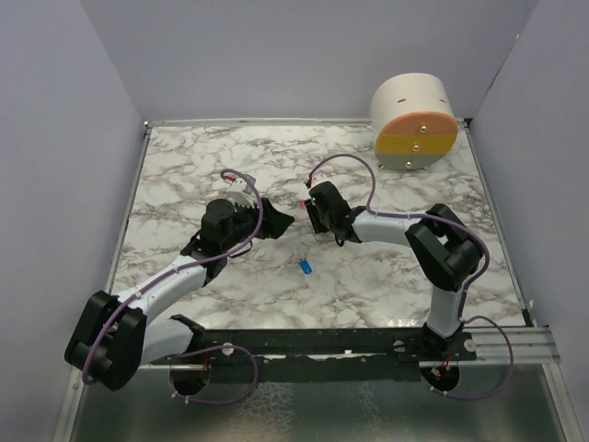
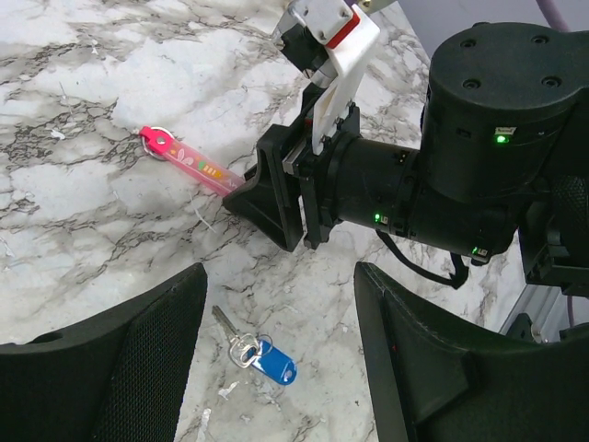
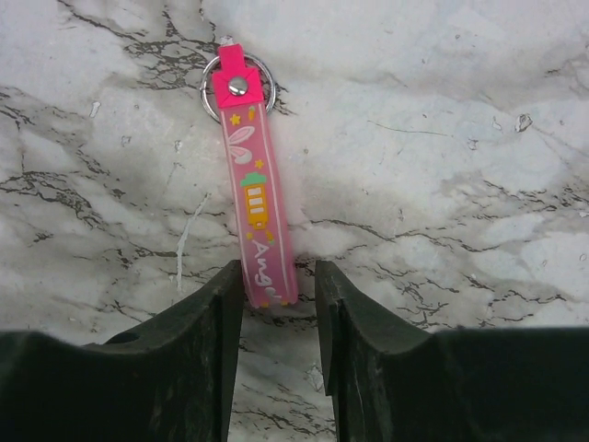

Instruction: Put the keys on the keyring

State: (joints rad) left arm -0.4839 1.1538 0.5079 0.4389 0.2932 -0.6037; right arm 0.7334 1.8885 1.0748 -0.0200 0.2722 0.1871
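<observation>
The keyring would stay on the marble if I lifted my right gripper now, because the gripper's fingers are apart around the tag's end (image 3: 270,284).
The key (image 1: 304,266), blue-headed with a short silver blade, lies flat on the marble between the two arms. In the left wrist view the key (image 2: 260,355) lies below and between my part-open left gripper (image 2: 281,281), untouched. The keyring is a pink bar tag (image 3: 257,207) with a silver wire ring (image 3: 208,96) at its far end, flat on the table; it also shows in the left wrist view (image 2: 184,159). My right gripper (image 3: 276,295) is slightly open, with the tag's near end between its fingertips, close against the left finger. From above, the left gripper (image 1: 279,222) and right gripper (image 1: 310,210) face each other.
A cream cylinder (image 1: 416,122) with an orange, yellow and grey face stands at the back right corner. Lilac walls enclose the marble table (image 1: 184,166) on three sides. The right arm's wrist body (image 2: 479,147) fills the right of the left wrist view.
</observation>
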